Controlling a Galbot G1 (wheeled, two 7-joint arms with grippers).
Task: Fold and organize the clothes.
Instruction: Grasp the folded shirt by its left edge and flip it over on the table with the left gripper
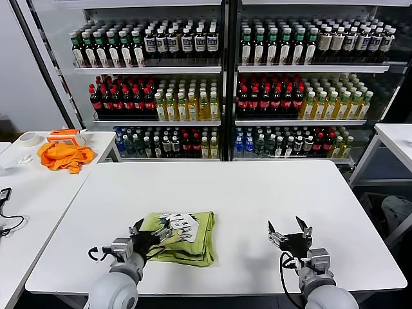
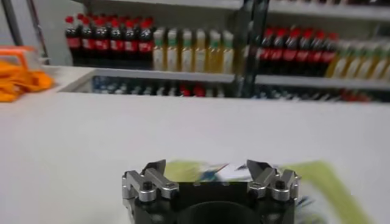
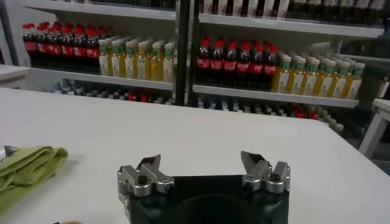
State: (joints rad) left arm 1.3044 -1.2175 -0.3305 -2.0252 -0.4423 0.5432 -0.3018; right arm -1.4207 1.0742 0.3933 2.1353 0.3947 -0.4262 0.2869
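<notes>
I need to grab the lime T-shirt by its plain green edge [image 1: 207, 235] with my left gripper next, to flip the whole folded shirt over on the table.
The lime yellow-green T-shirt [image 1: 187, 235] lies folded on the white table [image 1: 257, 193] near its front edge, white graphic facing up. My left gripper [image 1: 153, 233] is open and hovers above the shirt's left edge, its fingers over the cloth. In the left wrist view the shirt [image 2: 317, 176] shows blurred just beyond the open left gripper [image 2: 207, 167]. My right gripper [image 1: 290, 231] is open and empty over bare table to the right of the shirt. In the right wrist view the right gripper [image 3: 201, 163] is open, and the shirt [image 3: 27, 167] lies off to the side.
A bright orange cloth [image 1: 63, 156], a tape roll [image 1: 28, 138] and an orange-and-white box [image 1: 64, 135] lie on the side table at left. Drink coolers full of bottles [image 1: 225, 77] stand behind the table. A cable [image 1: 8, 219] lies on the left table. Another white table [image 1: 396, 138] stands at right.
</notes>
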